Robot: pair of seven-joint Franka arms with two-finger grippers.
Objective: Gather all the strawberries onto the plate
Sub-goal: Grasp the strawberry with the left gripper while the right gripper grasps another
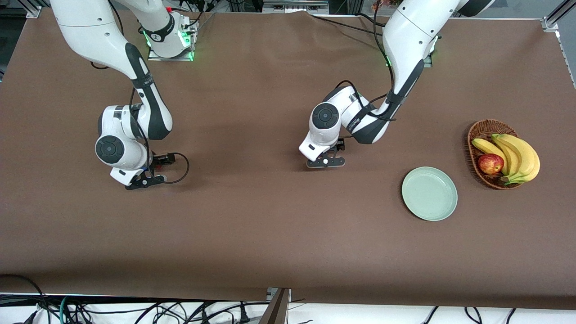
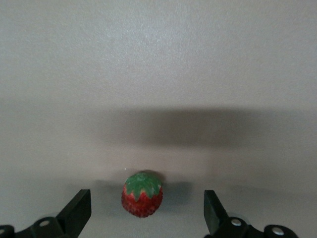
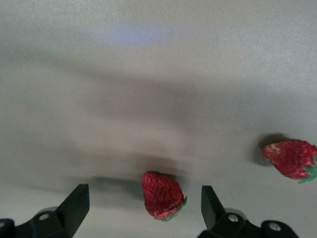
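Observation:
My left fingers are level beside the green-capped strawberry and would hold it, so they should close now.
In the left wrist view one strawberry (image 2: 142, 194) lies on the brown table, green cap up, between the wide-apart fingers of my open left gripper (image 2: 146, 213), touching neither. In the front view that gripper (image 1: 326, 163) hangs low over the table's middle. In the right wrist view my right gripper (image 3: 143, 208) is open around a second strawberry (image 3: 161, 195), with clear gaps on both sides. A third strawberry (image 3: 290, 158) lies outside its fingers. The right gripper (image 1: 144, 182) is low over the right arm's end of the table. The hands hide the berries in the front view. The mint-green plate (image 1: 429, 193) is empty.
A wicker basket (image 1: 481, 130) with bananas (image 1: 517, 155) and a red apple (image 1: 490, 163) stands beside the plate, toward the left arm's end. Cables hang along the table edge nearest the front camera.

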